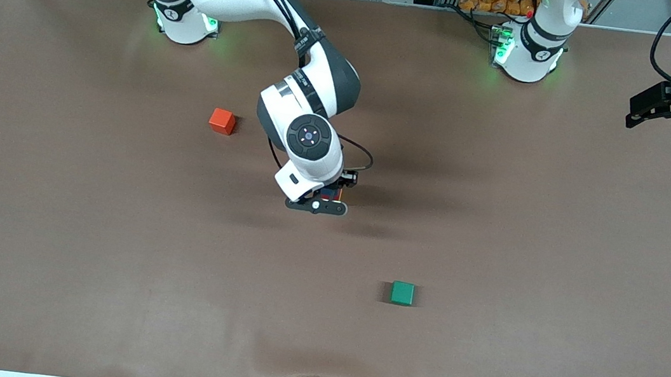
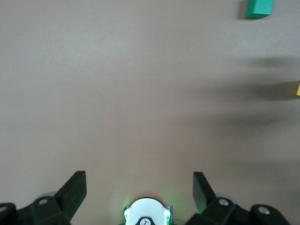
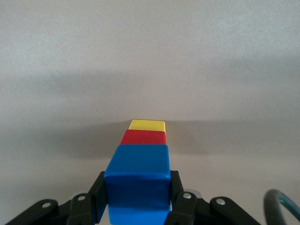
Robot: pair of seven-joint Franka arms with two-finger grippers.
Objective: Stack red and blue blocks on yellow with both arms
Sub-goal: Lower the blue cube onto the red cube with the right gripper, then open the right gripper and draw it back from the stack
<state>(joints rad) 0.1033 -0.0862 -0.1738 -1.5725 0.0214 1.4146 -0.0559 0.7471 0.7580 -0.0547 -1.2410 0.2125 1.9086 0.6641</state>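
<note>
The blue block's base (image 3: 143,146) is standing on the red block (image 3: 143,137) in the right wrist view, so the robot's right gripper needs to let go of the blue block.
In the right wrist view my right gripper (image 3: 136,187) is shut on the blue block (image 3: 137,176), one finger (image 3: 97,194) on each side. The blue block sits over the red block (image 3: 143,137), which sits over the yellow cube (image 3: 147,124), in one column. In the front view my right gripper (image 1: 316,205) is over the middle of the table and its hand hides the column. My left gripper (image 1: 642,114) waits, open and empty, above the left arm's end of the table, and its own view (image 2: 139,180) shows bare table and a white arm base between the fingers.
An orange-red cube (image 1: 222,121) lies toward the right arm's end, farther from the front camera than the stack. A green cube (image 1: 402,293) lies nearer to the front camera, and also shows in the left wrist view (image 2: 258,8). A brown mat (image 1: 110,250) covers the table.
</note>
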